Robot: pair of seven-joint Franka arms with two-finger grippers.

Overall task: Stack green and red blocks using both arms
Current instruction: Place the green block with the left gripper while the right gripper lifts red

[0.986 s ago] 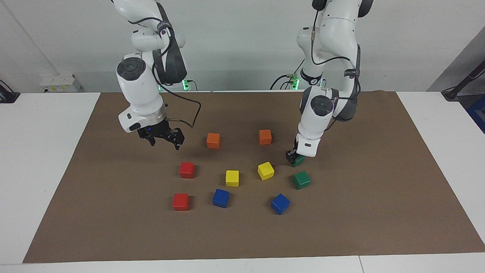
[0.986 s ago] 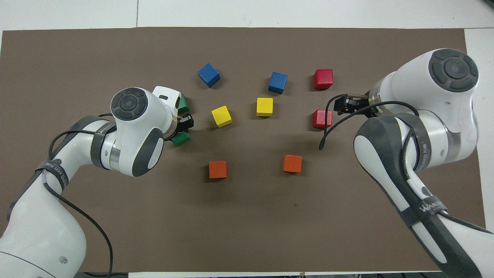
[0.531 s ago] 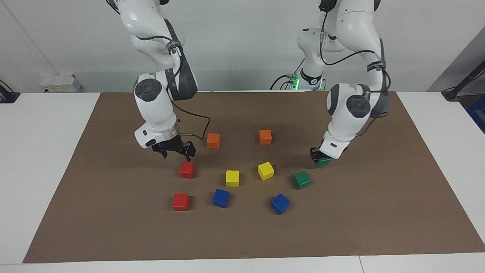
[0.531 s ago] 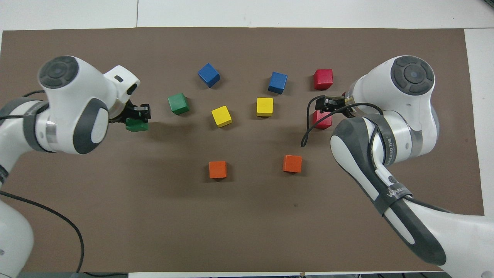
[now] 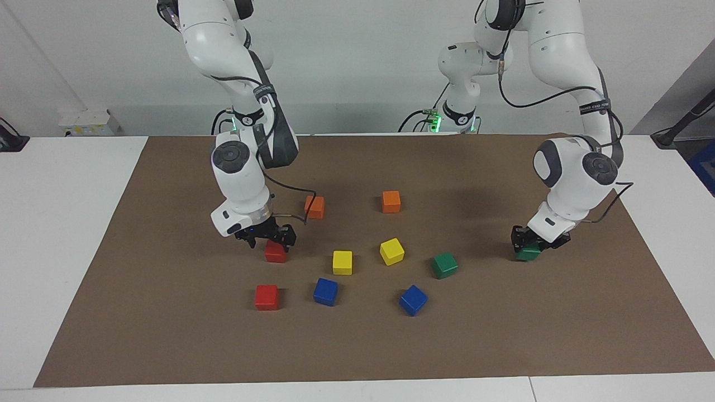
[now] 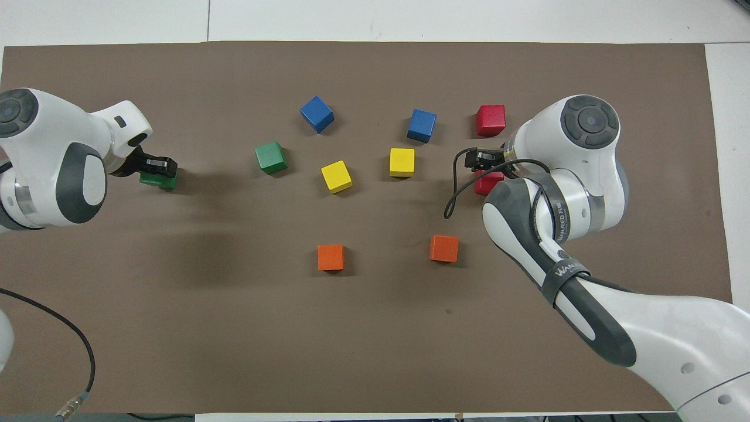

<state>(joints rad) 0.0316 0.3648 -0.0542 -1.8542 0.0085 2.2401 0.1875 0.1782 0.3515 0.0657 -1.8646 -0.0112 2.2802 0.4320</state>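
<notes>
The right gripper should lower its fingers before it closes on the red block: they are on either side but above the red block's top, so they would miss the block if they closed now.
My left gripper is shut on a dark green block and holds it low over the mat near the left arm's end; it also shows in the overhead view with that block. The second green block sits on the mat. My right gripper is open, its fingers down on either side of the top of a red block. The second red block lies farther from the robots.
Two yellow blocks, two blue blocks and two orange blocks stand on the brown mat between the arms. White table borders the mat.
The left arm has carried its green block away from the other green block toward its own end of the table. The right gripper has come down over the nearer red block.
</notes>
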